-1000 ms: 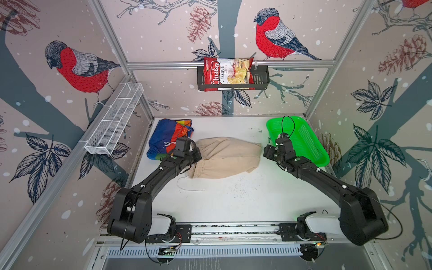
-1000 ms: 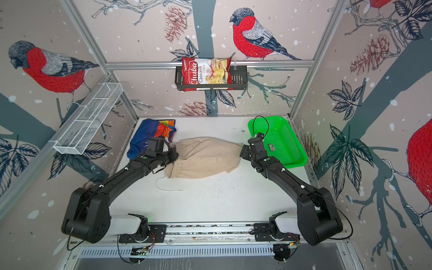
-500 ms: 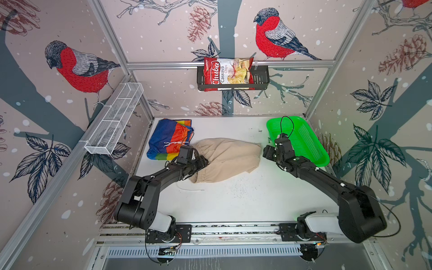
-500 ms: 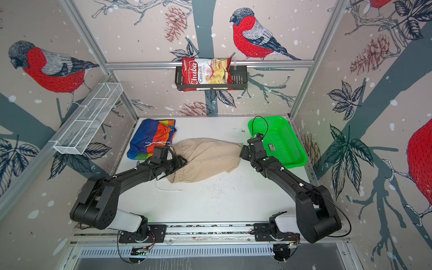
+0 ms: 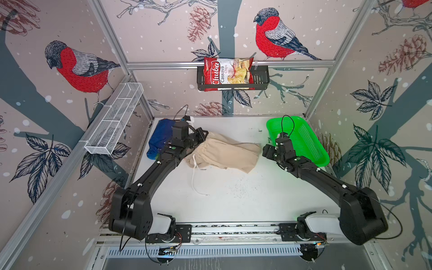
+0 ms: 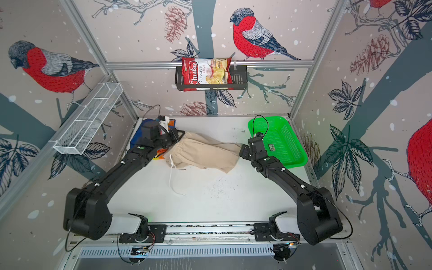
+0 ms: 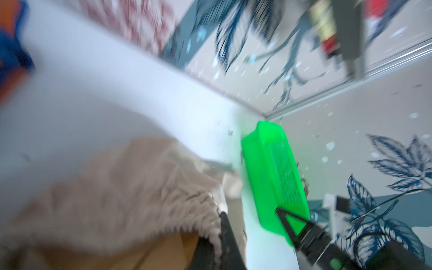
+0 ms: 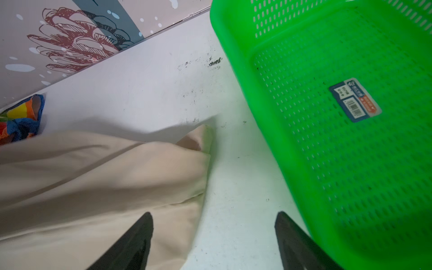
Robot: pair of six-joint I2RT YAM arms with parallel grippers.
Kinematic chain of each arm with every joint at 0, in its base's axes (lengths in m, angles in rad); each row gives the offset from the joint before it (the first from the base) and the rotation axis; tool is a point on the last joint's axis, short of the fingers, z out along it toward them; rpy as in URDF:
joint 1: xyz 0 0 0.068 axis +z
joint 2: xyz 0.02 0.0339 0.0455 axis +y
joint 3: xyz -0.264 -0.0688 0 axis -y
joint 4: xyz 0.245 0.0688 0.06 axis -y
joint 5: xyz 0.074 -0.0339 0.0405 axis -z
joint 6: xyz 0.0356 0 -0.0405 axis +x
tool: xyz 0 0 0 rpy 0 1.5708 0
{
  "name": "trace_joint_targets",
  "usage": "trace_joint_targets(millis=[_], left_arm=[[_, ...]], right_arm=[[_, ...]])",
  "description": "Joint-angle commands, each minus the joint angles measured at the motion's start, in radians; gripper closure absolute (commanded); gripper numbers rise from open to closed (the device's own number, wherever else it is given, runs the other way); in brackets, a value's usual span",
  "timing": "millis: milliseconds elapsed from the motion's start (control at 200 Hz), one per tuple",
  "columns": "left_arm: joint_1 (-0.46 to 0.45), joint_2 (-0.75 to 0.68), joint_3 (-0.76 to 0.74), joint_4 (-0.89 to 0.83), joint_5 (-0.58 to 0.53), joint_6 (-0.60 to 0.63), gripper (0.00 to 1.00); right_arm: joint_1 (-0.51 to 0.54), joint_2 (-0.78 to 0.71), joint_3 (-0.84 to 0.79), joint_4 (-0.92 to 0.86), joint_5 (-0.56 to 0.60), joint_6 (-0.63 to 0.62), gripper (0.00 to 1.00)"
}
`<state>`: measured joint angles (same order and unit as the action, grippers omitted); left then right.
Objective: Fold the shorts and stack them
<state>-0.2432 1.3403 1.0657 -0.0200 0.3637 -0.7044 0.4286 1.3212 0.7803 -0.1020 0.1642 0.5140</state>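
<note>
I need to spread the beige shorts for folding, so next I should grab them with my right gripper by the leg hem (image 5: 255, 159), opposite the held waistband (image 5: 196, 151).
The beige shorts (image 5: 224, 152) (image 6: 203, 152) lie across the middle of the table. Their gathered waist is raised at the left, and the white drawstring (image 5: 194, 177) trails toward the front. My left gripper (image 5: 203, 136) (image 6: 178, 135) (image 7: 219, 236) is shut on that waistband (image 7: 205, 219). The rainbow-striped shorts (image 5: 159, 138) (image 8: 21, 117) sit bunched at the back left, mostly hidden under the left arm. My right gripper (image 5: 265, 149) (image 6: 242, 152) (image 8: 212, 224) is open at the beige shorts' leg end (image 8: 93, 175), one finger over the hem, the other over bare table.
A green mesh basket (image 5: 325, 161) (image 8: 233, 46) stands at the back right, close beside the right gripper. On the back wall a black rack holds a chips bag (image 5: 228, 73). A white wire basket (image 5: 114, 121) hangs on the left wall.
The left gripper stayed shut on the beige waistband and lifted it toward the back, over the rainbow shorts. The right gripper opened a little wider and barely moved.
</note>
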Motion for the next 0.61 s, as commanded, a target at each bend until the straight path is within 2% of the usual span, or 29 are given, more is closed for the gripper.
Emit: trace_joint_targets(millis=[0, 135, 320, 480, 600], left_arm=[[0.042, -0.049, 0.014, -0.128, -0.007, 0.046, 1.00], [0.113, -0.101, 0.058, -0.219, 0.007, 0.080, 1.00], [0.128, -0.140, 0.098, -0.293, -0.069, 0.142, 1.00], [0.142, -0.110, 0.112, -0.302, -0.046, 0.137, 1.00], [0.147, -0.086, 0.142, -0.314, -0.017, 0.140, 1.00]], right_arm=[[0.031, 0.009, -0.004, 0.043, 0.000, -0.049, 0.16], [0.075, 0.043, -0.003, 0.094, -0.041, -0.080, 0.16], [0.160, 0.104, 0.014, 0.168, -0.104, -0.161, 0.18], [0.323, 0.150, 0.035, 0.174, -0.027, -0.285, 0.19], [0.383, 0.220, 0.074, 0.189, -0.002, -0.336, 0.17]])
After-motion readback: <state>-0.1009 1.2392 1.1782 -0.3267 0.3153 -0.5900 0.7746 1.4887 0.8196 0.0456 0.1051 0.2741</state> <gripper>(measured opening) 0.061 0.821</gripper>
